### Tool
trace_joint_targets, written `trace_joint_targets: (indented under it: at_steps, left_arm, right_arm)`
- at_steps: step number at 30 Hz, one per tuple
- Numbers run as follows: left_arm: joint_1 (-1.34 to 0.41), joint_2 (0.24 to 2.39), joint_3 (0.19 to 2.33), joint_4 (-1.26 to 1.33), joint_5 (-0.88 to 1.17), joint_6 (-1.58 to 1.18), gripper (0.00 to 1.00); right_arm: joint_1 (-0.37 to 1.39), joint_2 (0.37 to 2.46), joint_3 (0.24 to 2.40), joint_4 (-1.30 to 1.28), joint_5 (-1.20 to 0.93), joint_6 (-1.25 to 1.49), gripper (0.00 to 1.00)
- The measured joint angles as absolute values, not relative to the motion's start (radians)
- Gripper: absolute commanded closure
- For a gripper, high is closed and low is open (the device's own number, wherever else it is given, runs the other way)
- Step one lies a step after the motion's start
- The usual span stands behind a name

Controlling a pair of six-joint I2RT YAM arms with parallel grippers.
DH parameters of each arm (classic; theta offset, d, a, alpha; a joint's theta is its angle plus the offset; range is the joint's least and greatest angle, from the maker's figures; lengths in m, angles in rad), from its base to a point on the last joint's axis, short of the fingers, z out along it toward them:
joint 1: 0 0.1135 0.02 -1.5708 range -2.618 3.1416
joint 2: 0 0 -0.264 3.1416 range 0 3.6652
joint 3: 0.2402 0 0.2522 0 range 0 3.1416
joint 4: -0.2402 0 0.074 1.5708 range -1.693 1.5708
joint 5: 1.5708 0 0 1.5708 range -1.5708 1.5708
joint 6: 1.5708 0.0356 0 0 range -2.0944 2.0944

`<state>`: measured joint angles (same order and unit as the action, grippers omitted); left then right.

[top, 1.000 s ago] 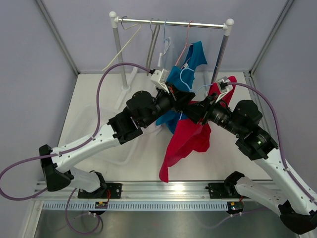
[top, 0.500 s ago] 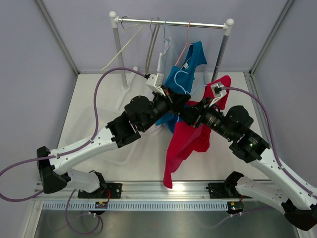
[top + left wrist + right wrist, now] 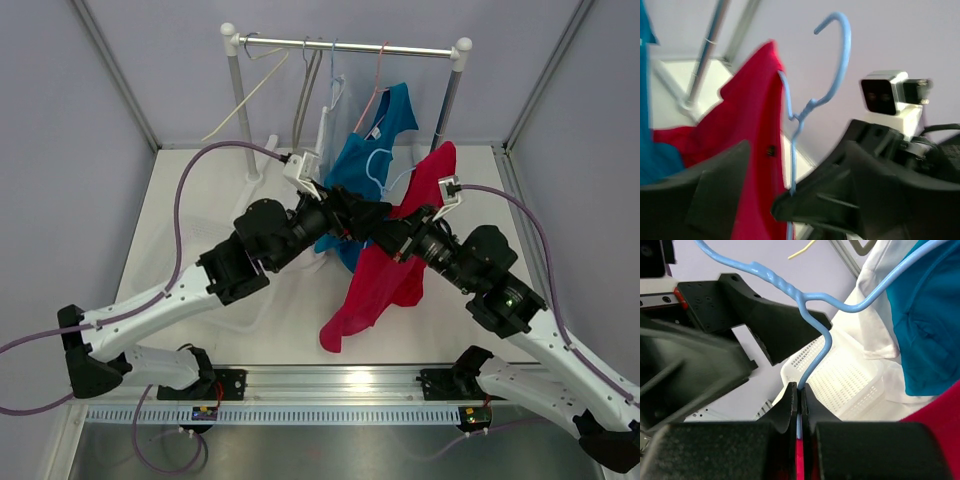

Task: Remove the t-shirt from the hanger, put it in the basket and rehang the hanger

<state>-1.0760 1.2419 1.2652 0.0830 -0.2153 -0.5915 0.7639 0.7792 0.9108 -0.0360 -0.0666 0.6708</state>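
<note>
Hanger and t-shirt [image 3: 385, 275] would come up together if I lifted my right gripper now: it pinches the blue wire, and my left gripper is open.
A red t-shirt [image 3: 385, 275] hangs on a light blue hanger [image 3: 837, 60] in mid-air between both arms, in front of the rack. My right gripper [image 3: 800, 390] is shut on the hanger's wire [image 3: 815, 345] just below the twisted neck, with a sliver of red cloth between the pads too. My left gripper [image 3: 765, 180] stands wide open around the same wire, whose lower part runs down beside one finger [image 3: 840, 195]. In the top view the left gripper [image 3: 352, 215] and right gripper [image 3: 385, 232] nearly meet at the shirt's collar.
A metal rack [image 3: 345, 45] at the back carries a teal shirt [image 3: 365, 150] and some bare hangers. A white perforated basket [image 3: 840, 385] lies on the table below, with white cloth [image 3: 875, 315] beside it. Grey walls enclose the table.
The left gripper has opened and let go of the hanger. The right gripper has closed onto the hanger wire. Both arms and the shirt have shifted a little to the left.
</note>
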Motion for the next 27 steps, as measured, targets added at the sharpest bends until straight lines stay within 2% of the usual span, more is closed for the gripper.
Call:
trace_joint_targets:
  at_steps: [4, 11, 21, 26, 27]
  left_arm:
    - [-1.083, 1.141, 1.245, 0.041, -0.131, -0.599, 0.01]
    - [-1.158, 0.862, 1.018, -0.002, 0.005, -0.603, 0.01]
    - [-1.294, 0.866, 0.857, -0.100, 0.025, -0.543, 0.01]
    - [-1.311, 0.868, 0.857, -0.104, -0.041, -0.488, 0.67]
    - [-1.312, 0.871, 0.857, -0.104, -0.050, -0.484, 0.70]
  right_arm:
    - [0.764, 0.759, 0.930, -0.059, -0.061, 0.678, 1.00]
    - [0.745, 0.801, 1.071, -0.119, -0.045, 0.659, 1.00]
    - [0.707, 0.825, 1.211, -0.131, -0.044, 0.656, 1.00]
    - [0.707, 0.825, 1.212, -0.158, -0.044, 0.656, 1.00]
    - [0.706, 0.825, 1.212, -0.163, -0.044, 0.656, 1.00]
